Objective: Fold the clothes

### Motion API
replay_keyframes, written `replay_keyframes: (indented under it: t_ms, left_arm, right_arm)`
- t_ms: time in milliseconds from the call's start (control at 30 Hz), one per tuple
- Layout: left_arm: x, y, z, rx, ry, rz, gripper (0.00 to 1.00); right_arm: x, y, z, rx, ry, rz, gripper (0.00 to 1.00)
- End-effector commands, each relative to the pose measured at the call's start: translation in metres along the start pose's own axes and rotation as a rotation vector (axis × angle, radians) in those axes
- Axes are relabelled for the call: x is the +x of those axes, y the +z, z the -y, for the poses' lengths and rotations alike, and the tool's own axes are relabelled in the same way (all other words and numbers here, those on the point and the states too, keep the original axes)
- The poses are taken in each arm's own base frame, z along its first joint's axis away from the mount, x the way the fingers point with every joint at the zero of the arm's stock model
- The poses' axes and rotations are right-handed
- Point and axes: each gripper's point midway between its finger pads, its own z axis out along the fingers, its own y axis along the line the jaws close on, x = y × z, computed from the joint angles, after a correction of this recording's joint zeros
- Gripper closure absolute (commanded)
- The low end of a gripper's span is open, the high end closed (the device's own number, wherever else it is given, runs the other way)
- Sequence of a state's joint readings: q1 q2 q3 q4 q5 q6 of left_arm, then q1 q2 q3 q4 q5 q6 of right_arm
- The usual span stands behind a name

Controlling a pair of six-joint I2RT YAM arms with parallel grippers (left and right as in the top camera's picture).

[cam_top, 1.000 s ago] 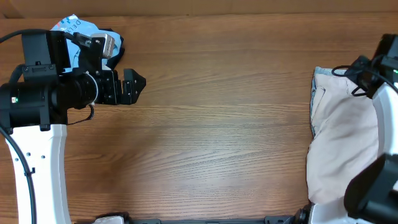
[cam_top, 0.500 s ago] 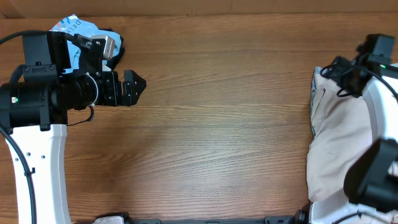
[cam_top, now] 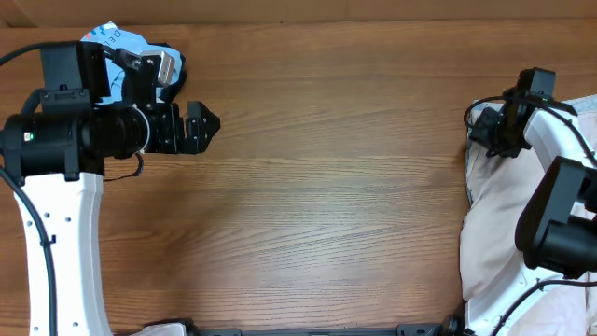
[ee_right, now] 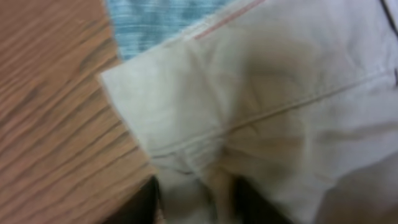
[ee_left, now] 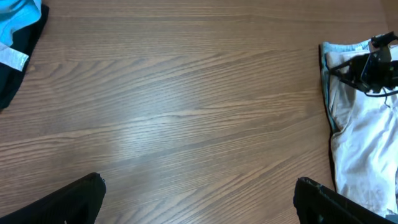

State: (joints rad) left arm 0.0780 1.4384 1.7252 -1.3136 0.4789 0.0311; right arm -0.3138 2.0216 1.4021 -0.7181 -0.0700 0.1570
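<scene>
My left gripper next grabs the edge of the beige shorts (cam_top: pixel 508 215) facing the empty wood, near the pinched corner, to draw them flat for folding.
The beige shorts (cam_top: pixel 508 215) lie in a heap at the table's right edge, also in the left wrist view (ee_left: pixel 367 137). Light-blue denim (ee_right: pixel 161 18) shows under their far corner. My right gripper (cam_top: pixel 487 131) is down on that far-left corner. In the right wrist view its fingers (ee_right: pixel 199 199) pinch bunched beige cloth (ee_right: pixel 261 74). My left gripper (cam_top: pixel 207 122) hovers open and empty over bare wood at the far left (ee_left: pixel 199 199). The sky-blue printed tee (cam_top: pixel 117 42) and a dark garment (cam_top: pixel 173 56) lie under the left arm at the back left.
The wooden table (cam_top: pixel 326 205) stretches between the two piles. The tee (ee_left: pixel 18 18) and the dark garment (ee_left: pixel 12 81) sit at the left wrist view's upper left. The right arm's cable loops over the shorts' corner (ee_left: pixel 367 68).
My right arm has swung left from the table's right edge onto the far-left corner of the shorts. The left arm has shifted only slightly.
</scene>
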Motion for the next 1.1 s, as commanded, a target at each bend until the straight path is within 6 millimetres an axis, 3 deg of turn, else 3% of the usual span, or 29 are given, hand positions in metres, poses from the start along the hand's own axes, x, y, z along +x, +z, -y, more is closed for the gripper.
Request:
replay_keyframes:
  t_ms: [0, 200, 333, 467, 600, 700, 833, 967, 1033, 1067]
  left_arm:
    - [-0.006, 0.0, 0.003, 0.008, 0.002, 0.009, 0.0]
    - [-0.001, 0.003, 0.002, 0.009, -0.012, -0.018, 0.0]
    - [-0.002, 0.003, 0.001, 0.008, 0.026, -0.017, 0.0]
    - [-0.007, 0.003, 0.001, 0.007, 0.012, 0.005, 0.0]
    - [-0.012, -0.001, 0.002, 0.005, 0.005, 0.022, 0.0]
    - [-0.016, -0.008, -0.009, -0.077, 0.011, 0.038, 0.0]
    - [-0.026, -0.025, -0.021, -0.176, 0.02, 0.082, 0.0]
    - [-0.04, -0.042, -0.015, -0.187, 0.046, 0.144, 0.0]
    - [-0.047, -0.051, -0.014, -0.209, 0.056, 0.176, 0.0]
    - [-0.05, -0.056, -0.013, -0.217, 0.061, 0.19, 0.0]
  right_arm:
    - [-0.002, 0.005, 0.008, 0.027, 0.007, -0.002, 0.91]
    - [-0.027, -0.037, 0.026, 0.032, 0.066, 0.058, 0.96]
    - [-0.053, -0.095, 0.036, -0.005, 0.22, 0.15, 0.96]
    - [-0.078, -0.172, -0.007, -0.232, 0.091, 0.278, 0.96]
    - [-0.069, -0.234, -0.063, -0.359, -0.088, 0.347, 0.96]
    - [-0.036, -0.252, -0.115, -0.418, -0.241, 0.322, 0.96]
    - [0.037, -0.248, -0.198, -0.498, -0.463, 0.173, 0.96]
    - [0.144, -0.244, -0.284, -0.592, -0.742, 0.01, 0.96]
    - [0.209, -0.245, -0.32, -0.634, -0.9, -0.064, 0.9]
    - [0.237, -0.244, -0.331, -0.63, -0.971, -0.086, 0.81]
